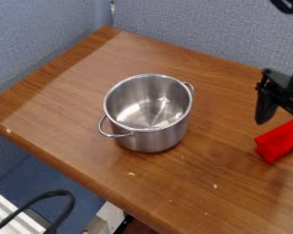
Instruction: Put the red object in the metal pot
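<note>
My gripper's finger stops above the red object's top [278, 140], so it is too early to close and closing now would miss. My gripper comes down to the object next.
The metal pot [146, 111] stands upright and empty in the middle of the wooden table, shiny, with two small loop handles. The red object [281, 141] lies flat on the table at the right edge of the view, partly cut off by the frame. My black gripper [287, 111] hangs just above the red object's far end, also cut by the right edge. Its left finger [264, 102] points down beside the block, and the jaws stand wide open with nothing in them. Pot and block are well apart.
The wooden table [76, 82] ends along its left and front sides, with a drop to the floor beyond. A blue-grey wall stands behind it. A black cable [33, 212] loops on the floor at the lower left.
</note>
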Robot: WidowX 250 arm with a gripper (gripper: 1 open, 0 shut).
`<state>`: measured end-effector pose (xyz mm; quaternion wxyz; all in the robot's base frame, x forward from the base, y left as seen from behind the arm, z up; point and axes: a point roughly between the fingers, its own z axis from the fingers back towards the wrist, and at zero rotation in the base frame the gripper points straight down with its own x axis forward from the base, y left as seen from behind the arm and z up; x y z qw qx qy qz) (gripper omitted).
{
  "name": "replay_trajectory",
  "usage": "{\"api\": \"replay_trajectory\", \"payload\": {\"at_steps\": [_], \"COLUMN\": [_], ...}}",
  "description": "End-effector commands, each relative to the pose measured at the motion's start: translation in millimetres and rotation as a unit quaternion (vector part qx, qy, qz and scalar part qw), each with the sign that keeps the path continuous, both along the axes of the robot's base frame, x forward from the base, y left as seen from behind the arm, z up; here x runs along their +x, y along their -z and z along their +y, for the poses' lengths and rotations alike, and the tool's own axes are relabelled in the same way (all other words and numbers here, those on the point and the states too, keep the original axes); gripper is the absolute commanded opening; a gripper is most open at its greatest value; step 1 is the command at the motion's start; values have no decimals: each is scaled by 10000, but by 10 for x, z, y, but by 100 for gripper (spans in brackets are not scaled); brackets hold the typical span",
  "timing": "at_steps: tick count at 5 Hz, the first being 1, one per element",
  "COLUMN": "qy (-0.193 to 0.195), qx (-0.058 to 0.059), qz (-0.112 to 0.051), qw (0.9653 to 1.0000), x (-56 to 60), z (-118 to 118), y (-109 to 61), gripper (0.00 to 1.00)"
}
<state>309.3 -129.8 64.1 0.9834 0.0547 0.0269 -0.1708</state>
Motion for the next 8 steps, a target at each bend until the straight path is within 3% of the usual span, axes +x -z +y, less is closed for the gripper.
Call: {"api": "replay_trajectory", "payload": {"at_steps": [1, 3, 6, 7, 8], "qy": [211, 290, 339, 310, 311], "qx": [-61, 78, 164, 166, 148], "qz": [-316, -345, -337, -332, -321], "qw": [9993, 9990, 9987, 9988, 9989], "x": [130, 264, 419, 443, 429], "z": [-95, -74, -37, -8, 12], "y": [-82, 60, 191, 216, 233], "gripper": [100, 100, 100, 0, 0]}}
